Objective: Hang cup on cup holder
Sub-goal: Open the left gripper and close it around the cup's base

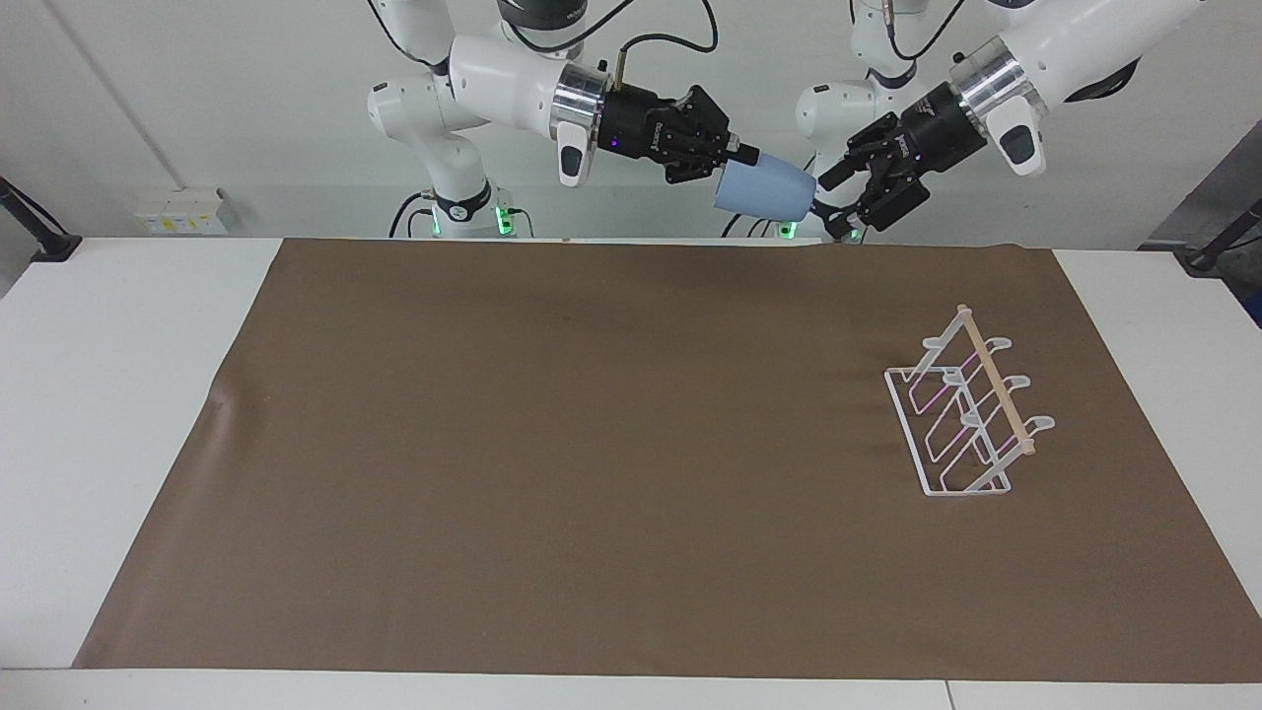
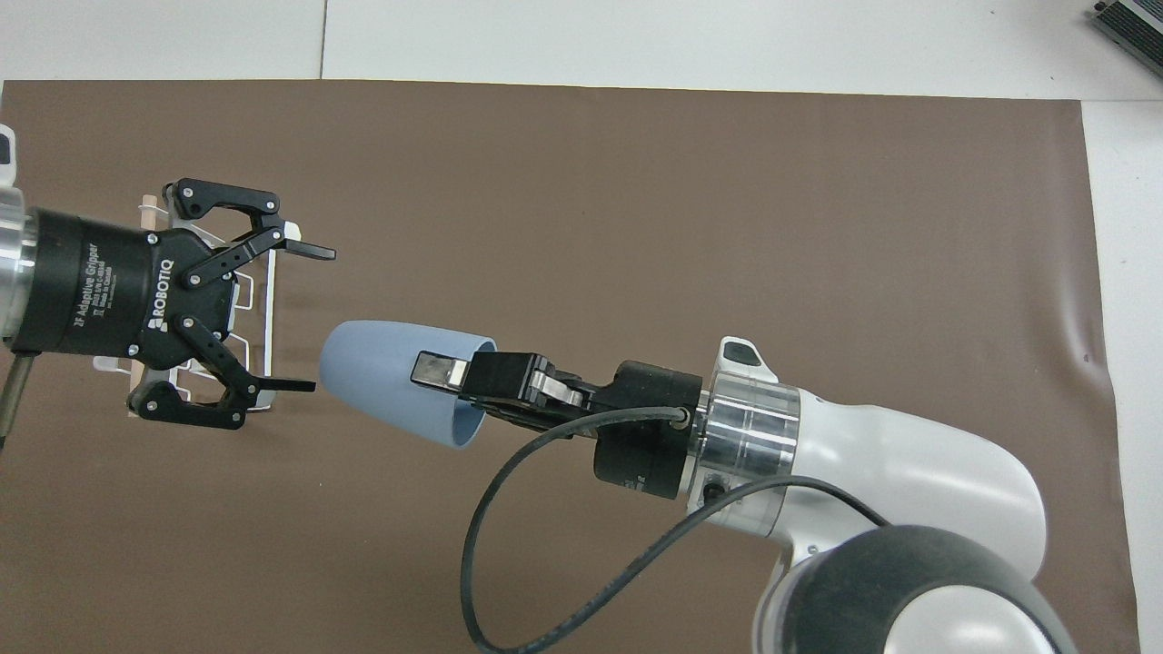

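The fingers of my right gripper crowd the cup's rim, so I should next grab the light-blue cup by its free base end (image 2: 351, 367) with my left gripper.
The light-blue cup (image 1: 767, 191) (image 2: 391, 381) hangs on its side high over the middle part of the mat. My right gripper (image 1: 735, 163) (image 2: 454, 381) is shut on its rim, one finger inside and one outside. The cup's base points at my left gripper (image 1: 833, 207) (image 2: 311, 320), which is open, its fingertips just off that base with no clear contact. The white wire cup holder (image 1: 961, 414) (image 2: 270, 300) with its wooden dowel stands on the mat toward the left arm's end. In the overhead view the left gripper covers most of it.
A brown mat (image 1: 592, 444) covers most of the white table (image 1: 118, 394). A black cable (image 2: 509, 545) loops from the right wrist. Nothing else lies on the mat.
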Controlling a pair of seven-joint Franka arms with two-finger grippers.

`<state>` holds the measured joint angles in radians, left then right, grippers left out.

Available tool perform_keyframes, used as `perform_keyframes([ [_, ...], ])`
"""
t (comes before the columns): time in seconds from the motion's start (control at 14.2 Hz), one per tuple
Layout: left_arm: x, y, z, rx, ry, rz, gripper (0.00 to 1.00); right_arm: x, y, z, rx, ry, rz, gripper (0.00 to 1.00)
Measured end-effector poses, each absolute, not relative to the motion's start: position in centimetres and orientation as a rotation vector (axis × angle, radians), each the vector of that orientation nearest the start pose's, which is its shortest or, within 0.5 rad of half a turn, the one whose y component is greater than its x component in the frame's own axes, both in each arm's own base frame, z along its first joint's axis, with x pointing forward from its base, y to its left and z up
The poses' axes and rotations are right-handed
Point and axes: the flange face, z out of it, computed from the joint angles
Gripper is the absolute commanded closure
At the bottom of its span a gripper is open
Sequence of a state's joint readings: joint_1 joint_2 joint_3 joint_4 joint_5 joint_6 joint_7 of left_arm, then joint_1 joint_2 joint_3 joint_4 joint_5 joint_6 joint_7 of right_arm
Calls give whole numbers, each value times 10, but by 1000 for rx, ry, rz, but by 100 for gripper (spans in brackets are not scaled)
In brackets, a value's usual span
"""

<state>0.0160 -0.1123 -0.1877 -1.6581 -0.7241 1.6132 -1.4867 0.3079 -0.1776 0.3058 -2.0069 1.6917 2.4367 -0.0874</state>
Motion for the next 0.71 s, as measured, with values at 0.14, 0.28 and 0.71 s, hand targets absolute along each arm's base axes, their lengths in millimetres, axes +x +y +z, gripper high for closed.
perform_keyframes([
  [0.14,498,-176,671,2027,1556,-646,0,445,330,600,-1697,343,-93,100],
  [0.28,492,-189,670,2047,1545,-661,0,445,330,600,-1697,343,-93,100],
  [0.71,481,-196,657,2068,1555,-680,0,445,330,600,-1697,343,-93,100],
])
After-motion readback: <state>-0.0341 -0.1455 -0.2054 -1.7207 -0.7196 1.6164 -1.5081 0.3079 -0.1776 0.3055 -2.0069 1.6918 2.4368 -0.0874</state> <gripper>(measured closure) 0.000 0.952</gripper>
